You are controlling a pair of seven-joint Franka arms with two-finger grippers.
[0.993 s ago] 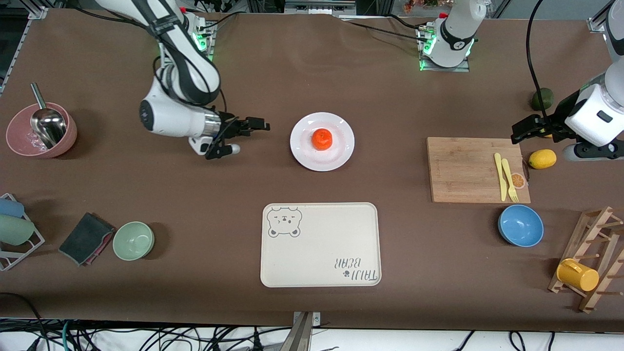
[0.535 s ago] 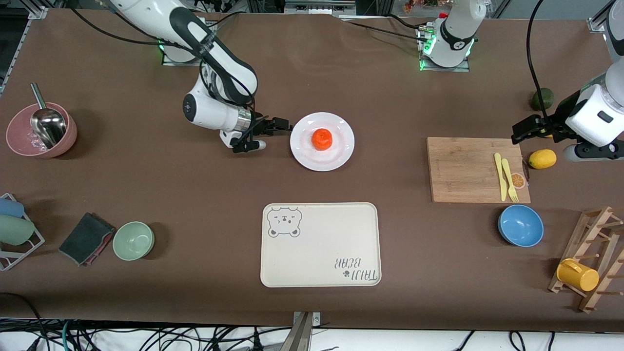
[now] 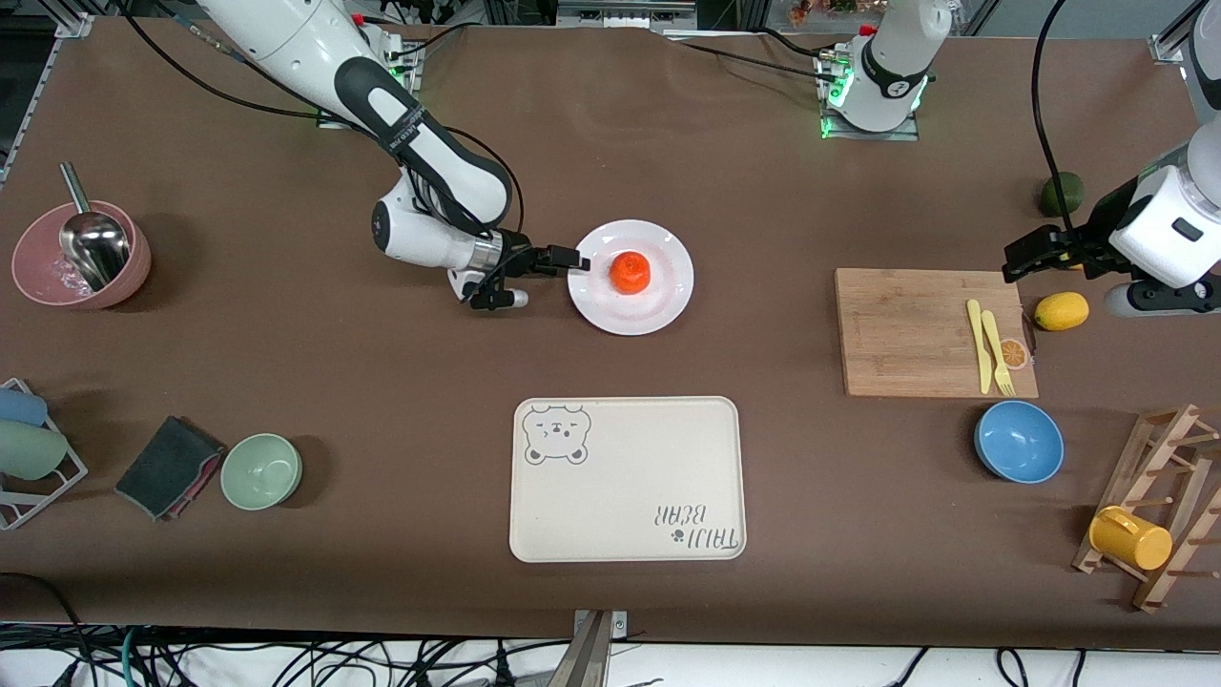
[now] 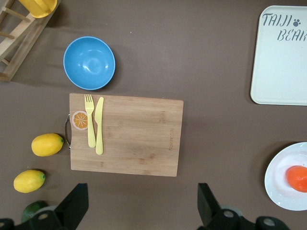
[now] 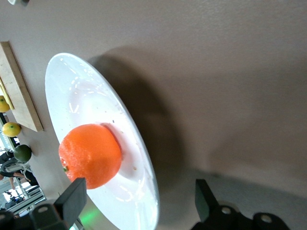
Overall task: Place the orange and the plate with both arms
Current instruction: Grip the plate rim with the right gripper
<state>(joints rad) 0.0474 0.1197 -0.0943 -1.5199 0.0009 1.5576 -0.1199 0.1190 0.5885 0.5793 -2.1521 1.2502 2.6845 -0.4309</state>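
Observation:
The orange point(image 3: 630, 272) is resting on the white plate. To move both together, my right gripper should grab the plate by its rim point(image 3: 575, 259) next.
The orange point(image 3: 630, 272) sits in the middle of the white plate point(image 3: 668, 307), which lies at the table's centre. My right gripper point(image 3: 569, 260) is open and low at the plate's rim on the side toward the right arm's end. In the right wrist view the rim point(image 5: 149, 191) runs between the two fingers of the gripper point(image 5: 139, 207), with the orange point(image 5: 90, 154) just past one finger. My left gripper point(image 3: 1033, 251) is open and empty, waiting in the air over bare table beside the cutting board point(image 3: 916, 334). Its wrist view shows the gripper point(image 4: 141, 207), plate point(image 4: 280, 188) and orange point(image 4: 298, 178).
A cream bear-print tray point(image 3: 630, 496) lies nearer the front camera than the plate. The board carries a yellow knife and fork point(image 3: 992, 345). Two lemons point(image 3: 1061, 310), an avocado point(image 3: 1061, 193), a blue bowl point(image 3: 1019, 441), a green bowl point(image 3: 260, 469) and a pink bowl point(image 3: 38, 277) stand around.
My right gripper has moved from the right arm's end of the table toward the plate and now reaches its rim. The left arm has hardly moved.

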